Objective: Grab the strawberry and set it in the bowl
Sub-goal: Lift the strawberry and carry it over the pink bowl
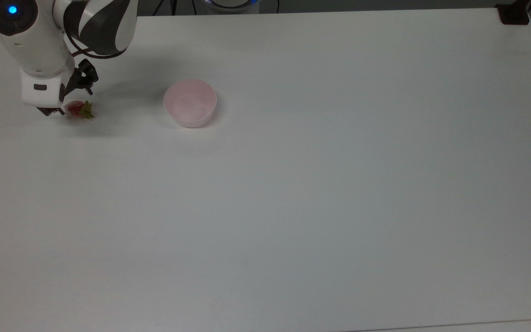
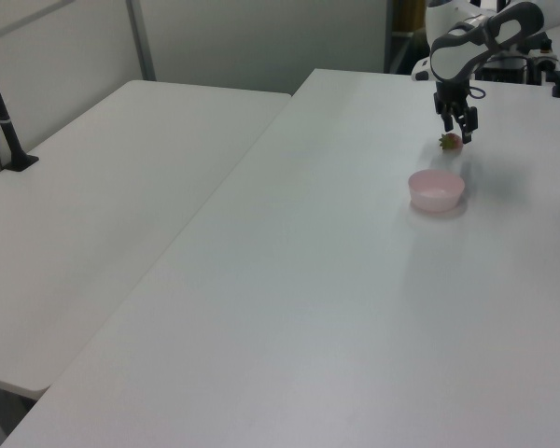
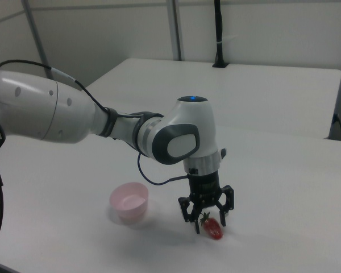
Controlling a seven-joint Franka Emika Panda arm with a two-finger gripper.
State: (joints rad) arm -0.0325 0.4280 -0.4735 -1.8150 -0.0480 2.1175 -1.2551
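My gripper is going to grab the strawberry by its red body (image 2: 455,143) next, to put it in the pale pink bowl (image 2: 437,189).
The strawberry (image 1: 77,109) (image 2: 451,141) (image 3: 212,227), red with a green leafy top, lies on the white table. My gripper (image 1: 67,107) (image 2: 463,132) (image 3: 210,222) hangs straight over it, open. In the right view its dark fingers stand spread on either side of the berry without touching it. The pale pink bowl (image 1: 190,102) (image 2: 437,189) (image 3: 129,202) stands upright with nothing in it. It is to the top view's right of the strawberry and to the right view's left, about two bowl widths away.
The white table (image 1: 321,193) stretches wide and bare to the top view's right and bottom. A second white table (image 2: 103,187) stands alongside at the left view's left. A black clamp (image 1: 513,14) sits at the top view's far right corner.
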